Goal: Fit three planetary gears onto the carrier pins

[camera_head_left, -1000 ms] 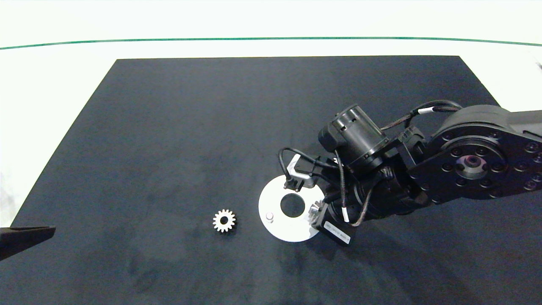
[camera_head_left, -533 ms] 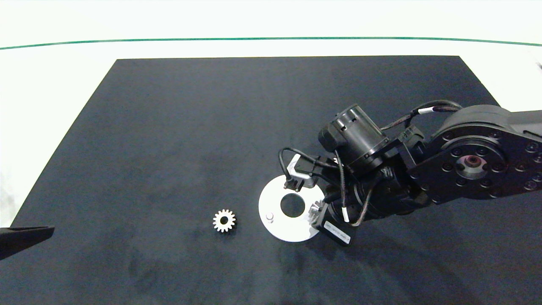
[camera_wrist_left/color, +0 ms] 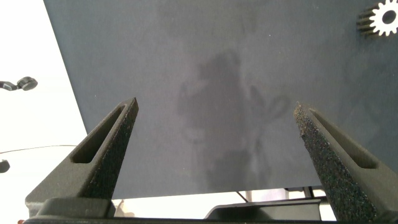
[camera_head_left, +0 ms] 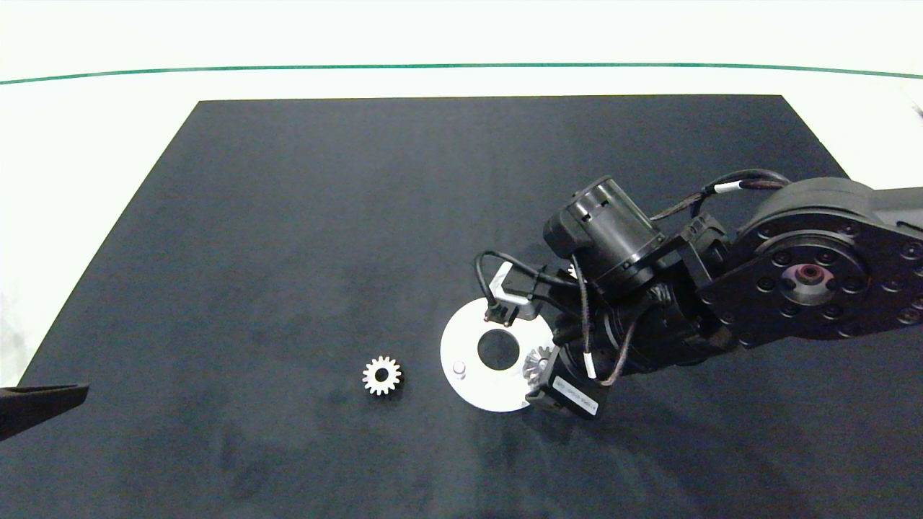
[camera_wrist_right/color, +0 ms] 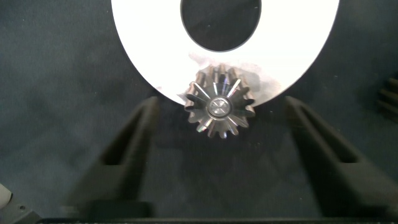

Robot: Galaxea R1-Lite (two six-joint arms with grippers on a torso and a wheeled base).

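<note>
The robot's right gripper should go to the loose gear and grab it by its toothed rim (camera_head_left: 572, 271), so the gear's centre hole stays free for a carrier pin.
The white disc (camera_head_left: 472, 389) lies on the black mat, and one bare carrier pin (camera_head_left: 458, 369) stands at its left side. A planetary gear (camera_wrist_right/color: 219, 111) sits flat at the disc's (camera_wrist_right/color: 149, 43) rim with a pin end showing in its centre hole. My right gripper (camera_wrist_right/color: 221, 104) is open, its fingers (camera_wrist_right/color: 127, 152) wide apart on either side of this gear (camera_head_left: 537, 362) without touching it. A second gear (camera_head_left: 381, 375) lies loose on the mat left of the disc, and it (camera_wrist_left/color: 382, 18) also shows in the left wrist view. My left gripper (camera_wrist_left/color: 216, 106) is open and holds nothing.
The right arm (camera_head_left: 807, 277) and its cables cover the disc's far right side. The left gripper's tip (camera_head_left: 40, 404) hangs over the mat's front left edge. The black mat (camera_head_left: 324, 216) lies on a white table with a green line at the back.
The right gripper has opened, and the gear on the disc's right rim shows more fully. The loose gear has stayed put, and the left gripper has moved slightly left.
</note>
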